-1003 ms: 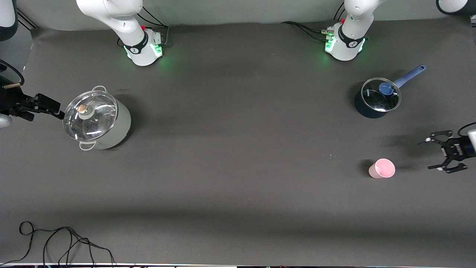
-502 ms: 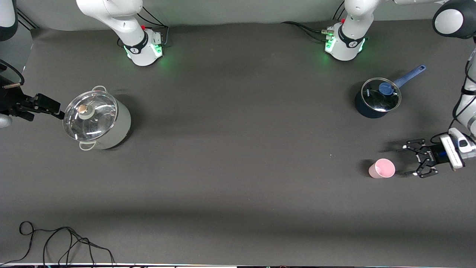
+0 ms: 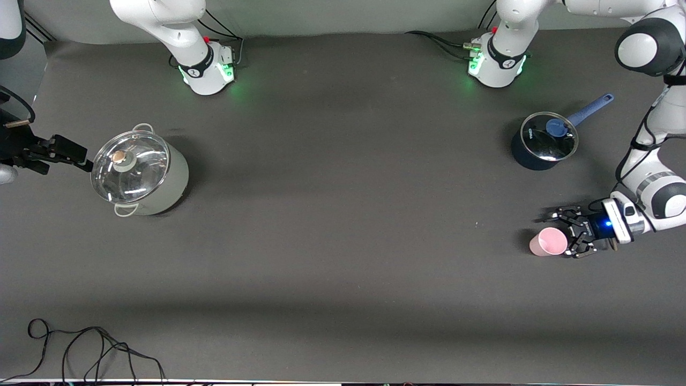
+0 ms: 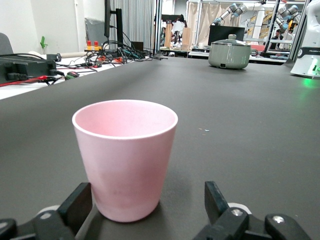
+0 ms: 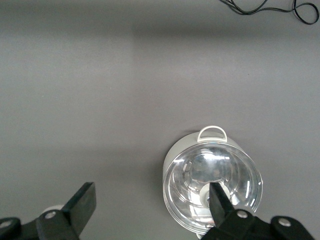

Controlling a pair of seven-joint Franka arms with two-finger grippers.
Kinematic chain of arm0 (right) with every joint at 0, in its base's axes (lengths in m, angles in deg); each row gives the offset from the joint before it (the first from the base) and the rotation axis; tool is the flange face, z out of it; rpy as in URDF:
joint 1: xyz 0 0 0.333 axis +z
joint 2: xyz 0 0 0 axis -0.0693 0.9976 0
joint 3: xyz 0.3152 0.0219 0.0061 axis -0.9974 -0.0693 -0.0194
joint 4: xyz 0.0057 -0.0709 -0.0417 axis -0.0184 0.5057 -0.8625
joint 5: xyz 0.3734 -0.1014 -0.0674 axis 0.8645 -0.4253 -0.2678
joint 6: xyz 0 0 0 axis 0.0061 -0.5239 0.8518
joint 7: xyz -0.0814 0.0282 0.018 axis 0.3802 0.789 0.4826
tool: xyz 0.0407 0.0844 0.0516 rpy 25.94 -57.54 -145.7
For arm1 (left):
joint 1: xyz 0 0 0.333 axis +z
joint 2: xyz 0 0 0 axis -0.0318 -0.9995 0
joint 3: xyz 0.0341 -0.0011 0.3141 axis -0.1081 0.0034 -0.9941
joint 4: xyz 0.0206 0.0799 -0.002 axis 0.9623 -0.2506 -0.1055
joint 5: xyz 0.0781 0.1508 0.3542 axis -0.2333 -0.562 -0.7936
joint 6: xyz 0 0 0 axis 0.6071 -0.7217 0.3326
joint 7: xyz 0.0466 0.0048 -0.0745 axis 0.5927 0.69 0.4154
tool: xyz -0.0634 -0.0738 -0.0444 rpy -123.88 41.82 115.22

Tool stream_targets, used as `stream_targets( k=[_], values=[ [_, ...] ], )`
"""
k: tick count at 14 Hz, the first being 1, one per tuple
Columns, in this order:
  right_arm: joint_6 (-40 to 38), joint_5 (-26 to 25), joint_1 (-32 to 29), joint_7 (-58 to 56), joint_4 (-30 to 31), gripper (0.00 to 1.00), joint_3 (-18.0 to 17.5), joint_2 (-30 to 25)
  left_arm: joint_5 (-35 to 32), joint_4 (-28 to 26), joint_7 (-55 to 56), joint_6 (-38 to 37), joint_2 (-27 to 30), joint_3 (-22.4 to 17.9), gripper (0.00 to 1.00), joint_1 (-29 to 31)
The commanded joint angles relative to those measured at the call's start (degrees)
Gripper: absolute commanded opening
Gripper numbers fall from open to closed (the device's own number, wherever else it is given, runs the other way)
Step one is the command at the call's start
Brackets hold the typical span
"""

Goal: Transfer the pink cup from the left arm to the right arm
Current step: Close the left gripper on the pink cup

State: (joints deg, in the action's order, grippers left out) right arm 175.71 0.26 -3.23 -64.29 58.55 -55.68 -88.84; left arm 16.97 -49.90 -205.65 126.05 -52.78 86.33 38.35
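Note:
My left gripper grips the pink cup (image 4: 125, 155) by its lower body (image 4: 126, 192) next, to pass it to my right gripper.
The pink cup (image 3: 548, 242) stands upright on the dark mat at the left arm's end of the table. My left gripper (image 3: 561, 235) is low at the mat and open, its fingers on either side of the cup's base. In the left wrist view the cup (image 4: 125, 155) fills the middle, closer to one finger (image 4: 79, 201) than to the other of the left gripper (image 4: 146, 200). My right gripper (image 3: 75, 155) waits open beside the grey pot at the right arm's end, and the right gripper (image 5: 151, 200) has nothing between its fingers.
A grey pot with a glass lid (image 3: 139, 174) (image 5: 212, 187) stands at the right arm's end. A dark blue saucepan with a glass lid (image 3: 544, 142) sits farther from the front camera than the cup. A black cable (image 3: 91, 348) lies at the near edge.
My left gripper has come in from the table's end, low over the mat, and its open fingers now stand around the cup. The right arm has not moved.

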Motion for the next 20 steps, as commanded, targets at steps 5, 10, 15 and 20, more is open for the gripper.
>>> stream_targets(
  k=[5,10,15,20],
  values=[
    [-0.1,-0.1,0.3,-1.1,0.7,1.00,0.4,-1.1,1.0,4.9,-1.9,-1.4,-3.4,2.9,1.00,0.5],
    [-0.1,-0.1,0.3,-1.1,0.7,1.00,0.4,-1.0,2.5,5.0,-2.3,-0.9,-4.5,3.8,1.00,-0.1],
    [-0.1,-0.1,0.2,-1.1,0.6,1.00,0.4,-1.1,2.9,5.0,-4.3,-0.3,-4.6,3.8,0.00,-0.6],
    [-0.1,-0.1,0.2,-1.1,0.7,1.00,0.4,-1.1,4.2,5.1,-2.4,-0.2,-4.0,5.4,0.00,-2.3]
  ],
)
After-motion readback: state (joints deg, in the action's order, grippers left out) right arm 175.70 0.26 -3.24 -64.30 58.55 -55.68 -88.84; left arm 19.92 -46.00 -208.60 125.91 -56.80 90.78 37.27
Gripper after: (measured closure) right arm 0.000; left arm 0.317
